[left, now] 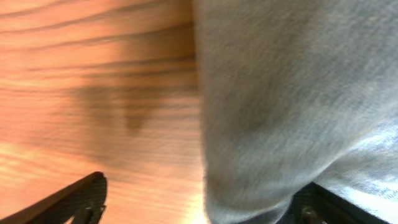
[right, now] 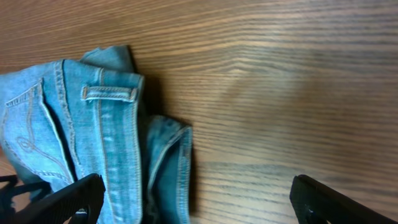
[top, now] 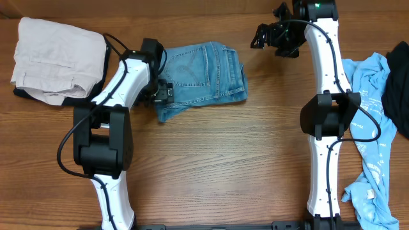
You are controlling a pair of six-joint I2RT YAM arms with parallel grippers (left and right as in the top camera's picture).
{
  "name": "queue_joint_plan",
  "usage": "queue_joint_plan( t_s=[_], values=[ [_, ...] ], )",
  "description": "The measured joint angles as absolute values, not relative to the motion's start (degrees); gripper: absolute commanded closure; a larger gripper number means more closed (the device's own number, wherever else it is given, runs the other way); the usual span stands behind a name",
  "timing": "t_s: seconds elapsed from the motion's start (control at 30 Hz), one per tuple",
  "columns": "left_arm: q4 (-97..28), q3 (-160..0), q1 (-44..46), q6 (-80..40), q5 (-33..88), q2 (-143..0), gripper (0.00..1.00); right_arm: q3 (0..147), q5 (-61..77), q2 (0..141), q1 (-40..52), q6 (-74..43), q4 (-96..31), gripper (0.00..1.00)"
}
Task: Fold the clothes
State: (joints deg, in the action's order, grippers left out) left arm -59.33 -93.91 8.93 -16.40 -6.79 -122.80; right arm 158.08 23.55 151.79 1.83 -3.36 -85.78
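Note:
I should next take hold of the bundle's edge (top: 162, 100) (left: 245, 190) with my left gripper, pinching the layers together so that the jeans get stacked while still folded.
The light blue jeans (top: 201, 73) lie folded into a compact bundle at the back middle of the table, back pocket up. My left gripper (top: 161, 91) is low at the bundle's left front edge. In the left wrist view its fingers (left: 205, 186) are spread wide, with the denim (left: 292, 93) filling the right half of the gap and reaching behind the right finger. My right gripper (top: 265, 35) hovers open and empty just right of the bundle. The right wrist view shows the waistband and belt loop (right: 93, 137) beside its left finger, with bare wood between its fingers (right: 196, 186).
Folded beige trousers (top: 57, 57) lie at the back left, close to the left arm. A cyan T-shirt (top: 370, 128) is strewn along the right side beside the right arm, with a black garment (top: 399, 89) at the right edge.

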Motion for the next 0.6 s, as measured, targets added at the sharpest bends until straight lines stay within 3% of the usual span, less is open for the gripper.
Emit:
queue_joint_plan(
  t_s=[0.2,0.37,0.6],
  values=[
    [-61.3,-101.5,5.5,-15.0,-17.9,-118.4,0.0,158.1,23.8,151.8,-2.0,-3.4,-87.5,0.0],
    [-60.4,-111.2,4.0,-11.8,-12.6,-117.0,0.0,161.8,24.9,151.8,-6.0,-4.1,-89.4,0.0],
    [-53.3,-113.7,21.5,-10.3,-8.7,-117.2,0.0,166.7,25.3,151.8,-10.9,-8.6,-91.8,0.0]
  ],
)
